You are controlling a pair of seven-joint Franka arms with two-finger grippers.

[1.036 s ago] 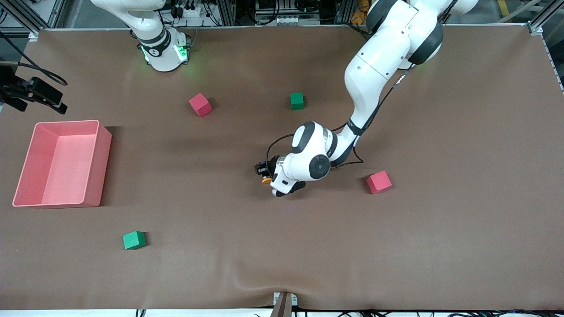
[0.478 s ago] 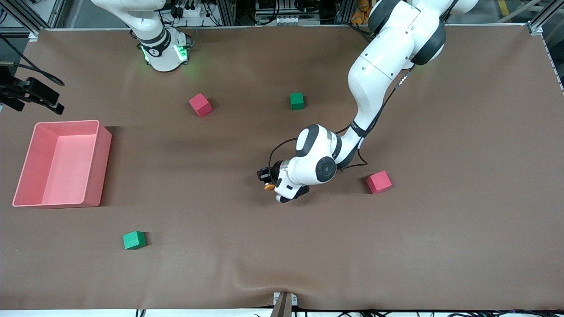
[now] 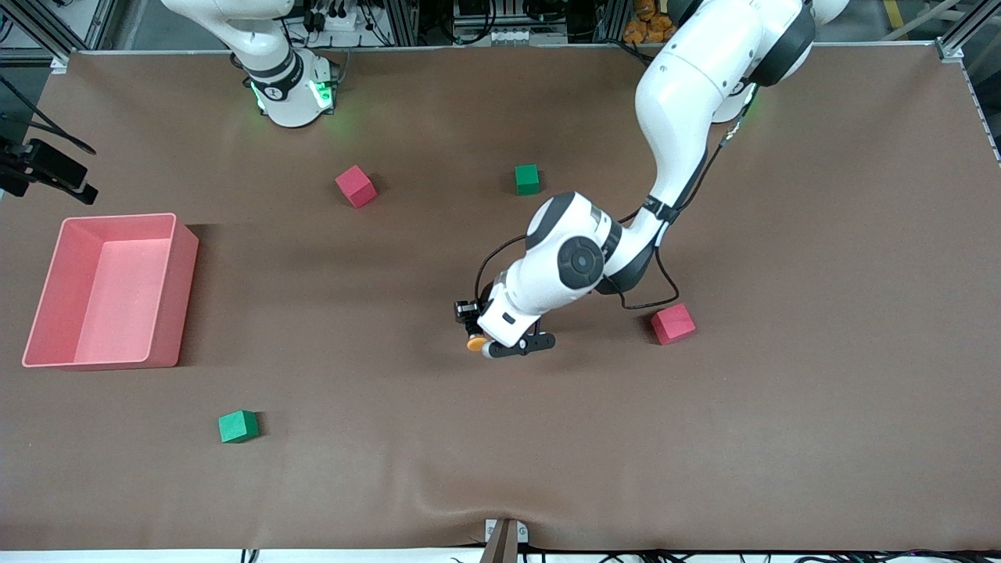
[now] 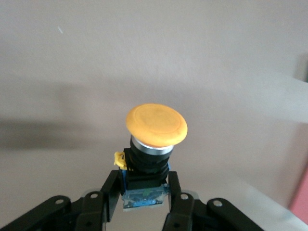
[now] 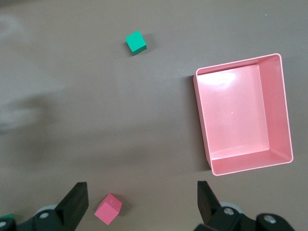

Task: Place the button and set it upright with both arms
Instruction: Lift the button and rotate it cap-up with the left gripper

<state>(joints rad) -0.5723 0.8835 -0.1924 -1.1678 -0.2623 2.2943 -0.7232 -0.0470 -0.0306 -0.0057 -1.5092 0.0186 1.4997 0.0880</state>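
The button's orange cap (image 3: 476,343) (image 4: 157,124) still points sideways, so it's too early for my left gripper to let go of the button. I should turn the cap up, lower my left gripper about 14 cm and move it about 10 cm back toward my base, and keep holding the button until its bluish base stands on the tabletop.
The button (image 3: 475,342) has an orange cap and a black body with a bluish base. My left gripper (image 3: 471,324) is shut on that base and holds the button low over the middle of the table, cap pointing away from the fingers. In the left wrist view the button (image 4: 156,126) sits between the fingers (image 4: 174,192) of the left gripper (image 4: 144,204). My right gripper (image 3: 51,172) hangs high at the right arm's end of the table, off to one side of the pink bin. It is open and empty in the right wrist view (image 5: 139,202).
A pink bin (image 3: 184,289) stands at the right arm's end and also shows in the right wrist view (image 5: 199,115). Red cubes (image 3: 356,186) (image 3: 673,323) and green cubes (image 3: 527,179) (image 3: 238,426) lie scattered. The right wrist view shows a green cube (image 5: 136,42) and a red cube (image 5: 108,209).
The left arm's wrist has swung and risen, and the button has shifted slightly nearer the front camera. The right gripper has drifted toward the table's end.
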